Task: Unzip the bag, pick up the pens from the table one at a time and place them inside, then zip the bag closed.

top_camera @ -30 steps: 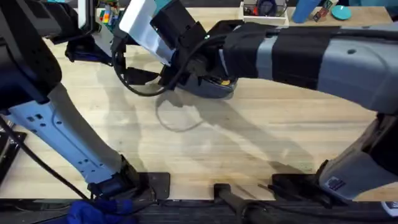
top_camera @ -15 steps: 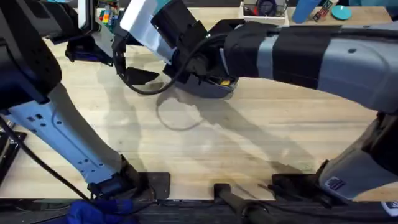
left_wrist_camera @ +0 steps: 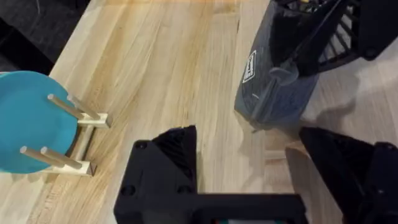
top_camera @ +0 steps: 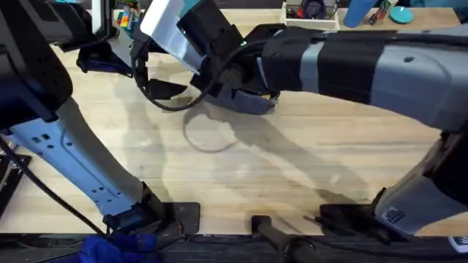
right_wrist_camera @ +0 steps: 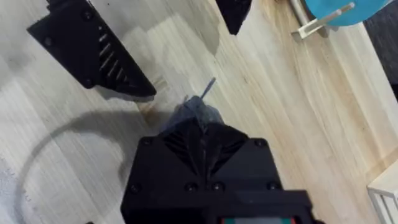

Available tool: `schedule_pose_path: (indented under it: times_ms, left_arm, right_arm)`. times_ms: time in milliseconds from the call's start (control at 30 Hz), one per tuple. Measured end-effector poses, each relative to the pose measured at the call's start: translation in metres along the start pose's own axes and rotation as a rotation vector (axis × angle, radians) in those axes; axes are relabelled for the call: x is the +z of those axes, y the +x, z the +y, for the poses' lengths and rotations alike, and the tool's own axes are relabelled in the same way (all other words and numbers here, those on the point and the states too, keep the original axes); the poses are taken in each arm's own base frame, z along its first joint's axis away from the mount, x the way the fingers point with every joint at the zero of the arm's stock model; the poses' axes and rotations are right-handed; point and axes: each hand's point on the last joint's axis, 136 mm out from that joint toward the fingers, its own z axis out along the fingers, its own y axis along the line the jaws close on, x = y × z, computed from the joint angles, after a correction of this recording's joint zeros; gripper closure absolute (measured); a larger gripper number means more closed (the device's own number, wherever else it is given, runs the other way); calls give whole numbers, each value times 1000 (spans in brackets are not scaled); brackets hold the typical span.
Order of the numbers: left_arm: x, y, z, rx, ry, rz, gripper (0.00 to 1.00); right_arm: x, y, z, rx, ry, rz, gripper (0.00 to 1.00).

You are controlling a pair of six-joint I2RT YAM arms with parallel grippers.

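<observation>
I will grab the bag's end with the white label next, using my left gripper. The bag then stays steady while the bag's zipper (left_wrist_camera: 270,93) closes.
The blue-grey bag (top_camera: 252,104) lies on the wooden table (top_camera: 292,161) at centre back; its white label (left_wrist_camera: 249,66) shows in the left wrist view. My right gripper (top_camera: 221,84) reaches across from the right and is shut on the bag's zipper pull (right_wrist_camera: 200,111) at one end of the bag (left_wrist_camera: 273,93). My left gripper (left_wrist_camera: 255,155) stands open just short of that end, its fingers (right_wrist_camera: 93,50) apart and touching nothing. In the overhead view the left gripper (top_camera: 151,80) sits left of the bag. The pens are hidden.
A blue plate on a wooden dowel rack (left_wrist_camera: 37,121) stands beyond the bag near the table's far edge. A tall blue cylinder (top_camera: 356,11) and small clutter (top_camera: 311,9) line the back. Bare wood spreads across the front half of the table.
A yellow strip seen in the bag's opening earlier still shows a little. The right gripper has shifted slightly along the bag; the left arm has barely moved.
</observation>
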Motion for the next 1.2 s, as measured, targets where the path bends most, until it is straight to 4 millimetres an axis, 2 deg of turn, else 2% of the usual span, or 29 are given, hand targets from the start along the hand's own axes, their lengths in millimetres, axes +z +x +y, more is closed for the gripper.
schedule_pose_path:
  times_ms: [500, 967, 1200]
  left_arm:
    - [1, 0, 0, 4, 2, 0, 5]
    - [30, -15, -8, 40, 80, -16, 5]
    - [31, -15, -8, 48, 80, -15, 5]
  right_arm:
    - [0, -1, -5, 1, 33, 0, 971]
    - [-1, -1, -8, 1, 45, 2, 971]
    - [-1, -1, -8, 1, 48, 2, 970]
